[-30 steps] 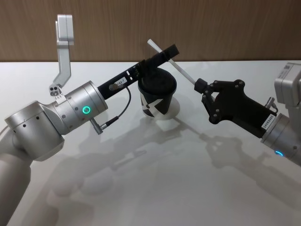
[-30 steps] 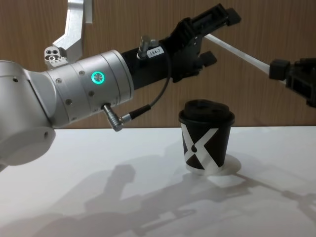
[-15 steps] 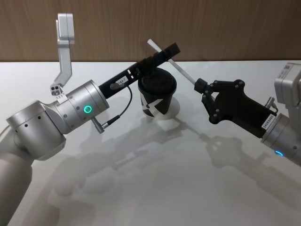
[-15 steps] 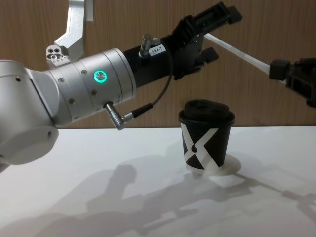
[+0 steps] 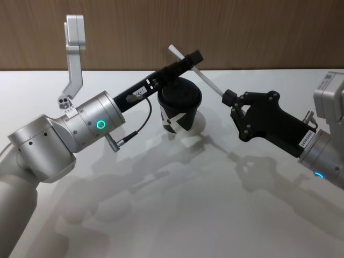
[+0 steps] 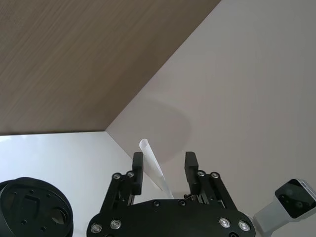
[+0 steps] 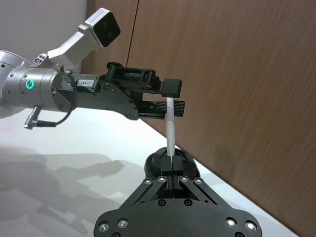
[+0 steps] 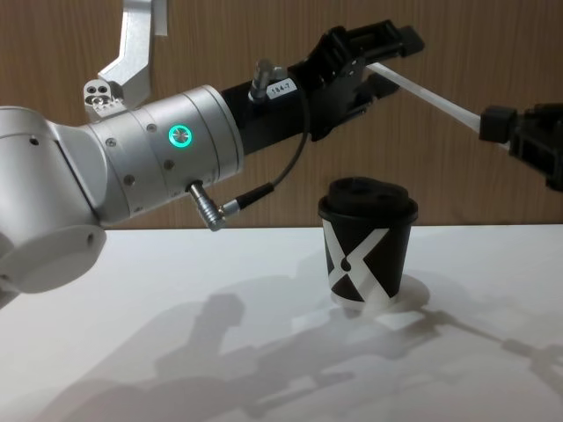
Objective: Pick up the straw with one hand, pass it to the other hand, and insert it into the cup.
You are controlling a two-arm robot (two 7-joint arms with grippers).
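Observation:
My right gripper's closed fingers cover the straw's lower end, so my left gripper should next grab the white straw [image 5: 209, 83] by its free upper end [image 5: 186, 59].
A thin white straw [image 5: 209, 83] slants in the air above and to the right of the black cup [image 5: 180, 107] with the white X [image 8: 365, 251]. My right gripper [image 5: 228, 98], all black and blocky, is shut on the straw's lower end [image 7: 170, 133]. My left gripper [image 5: 192, 59], long and black on a silver wrist with a green ring, reaches over the cup to the straw's upper end. Its fingers [image 6: 138, 163] stand open on either side of the straw [image 6: 154, 170], with a gap on each side. The cup stands upright on the table with its domed lid [image 6: 34, 207] on.
The white table [image 5: 172, 204] stretches wide in front of the cup. A brown wooden wall [image 5: 258, 32] runs along its far edge. A thin black cable [image 8: 281, 180] loops under the left wrist. A silver camera bracket [image 5: 72, 48] rises from the left arm.
The left gripper's fingers have drawn closer together around the straw's upper end, and the left arm has shifted slightly. The straw, the right gripper and the cup have stayed put.

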